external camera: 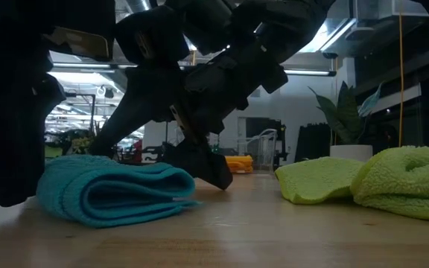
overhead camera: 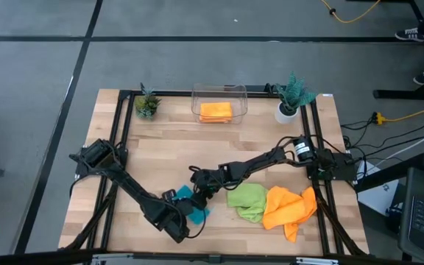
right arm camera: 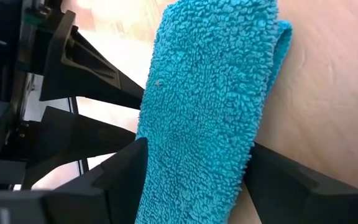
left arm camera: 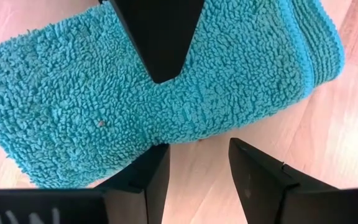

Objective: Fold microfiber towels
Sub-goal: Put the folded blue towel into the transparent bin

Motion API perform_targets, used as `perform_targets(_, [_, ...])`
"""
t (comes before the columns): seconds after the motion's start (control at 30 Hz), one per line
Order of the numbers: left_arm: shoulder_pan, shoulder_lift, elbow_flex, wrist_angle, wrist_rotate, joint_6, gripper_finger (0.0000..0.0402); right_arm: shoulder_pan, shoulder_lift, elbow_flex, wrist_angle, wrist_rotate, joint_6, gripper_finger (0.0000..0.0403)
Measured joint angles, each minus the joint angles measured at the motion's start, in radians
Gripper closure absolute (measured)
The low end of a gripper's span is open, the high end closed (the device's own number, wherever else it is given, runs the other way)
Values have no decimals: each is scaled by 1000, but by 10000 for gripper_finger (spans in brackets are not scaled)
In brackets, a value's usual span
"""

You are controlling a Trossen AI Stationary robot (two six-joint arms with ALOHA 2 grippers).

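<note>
My right gripper will pick up the teal towel next by grabbing its folded strip [right arm camera: 201, 155], so that the towel can be put away in the clear bin.
A teal-blue towel [overhead camera: 199, 212] lies folded over on the table near its front edge; it also shows in the low view [external camera: 110, 193]. My right gripper [overhead camera: 197, 193] comes down on it from the right, open, with the towel [right arm camera: 210, 93] between its two fingers. My left gripper [left arm camera: 197, 168] is open at the towel's near edge [left arm camera: 185, 134]; I cannot tell whether it touches. A lime green towel [overhead camera: 249, 202] and an orange towel [overhead camera: 289, 208] lie crumpled to the right. A second orange towel [overhead camera: 216, 111] lies folded in the clear bin. My right gripper's fingers [right arm camera: 126, 165] stand against the two long sides of the folded teal towel [right arm camera: 166, 155], slanting down from above and lying across it. The towel lies flat on the table, fold closed, with no dent showing. One fingertip [external camera: 216, 179] reaches the table beside the fold.
The clear bin [overhead camera: 219, 90] stands at the table's far middle between two small potted plants [overhead camera: 147, 105] [overhead camera: 291, 96]. Bare wood lies between the bin and the towels. The green towel [external camera: 319, 179] sits close on the right of the teal one.
</note>
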Motion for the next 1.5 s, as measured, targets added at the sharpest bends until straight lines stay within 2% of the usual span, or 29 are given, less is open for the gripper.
perform_targets(0.27, [-6, 0, 0, 8, -3, -4, 245, 15, 9, 2, 10, 0, 29, 155])
perform_targets(0.47, [-8, 1, 0, 8, -3, -4, 245, 18, 9, 2, 6, 8, 50, 191])
perform_targets(0.63, [-10, 1, 0, 7, -5, -4, 245, 20, 9, 2, 9, 26, 55, 255])
perform_targets(0.83, [-10, 1, 0, 7, -15, -5, 245, 20, 9, 1, 17, 30, 55, 368])
perform_targets(0.9, [-10, 1, 0, 8, -22, -4, 245, 20, 9, 0, 20, 30, 48, 389])
perform_targets(1.07, [-13, 2, 0, 12, -16, -12, 245, 3, 4, 0, 15, 19, 29, 395])
perform_targets(1.17, [-35, 0, 20, 3, 10, -49, 246, -15, -21, 0, -14, 11, -8, 395])
perform_targets(1.27, [-70, -7, 61, -21, -6, -102, 252, -33, -50, -5, -57, 3, -57, 395])
perform_targets(1.5, [-168, -13, 207, -245, -20, -261, 272, -102, -86, -4, -152, 34, -125, 395])
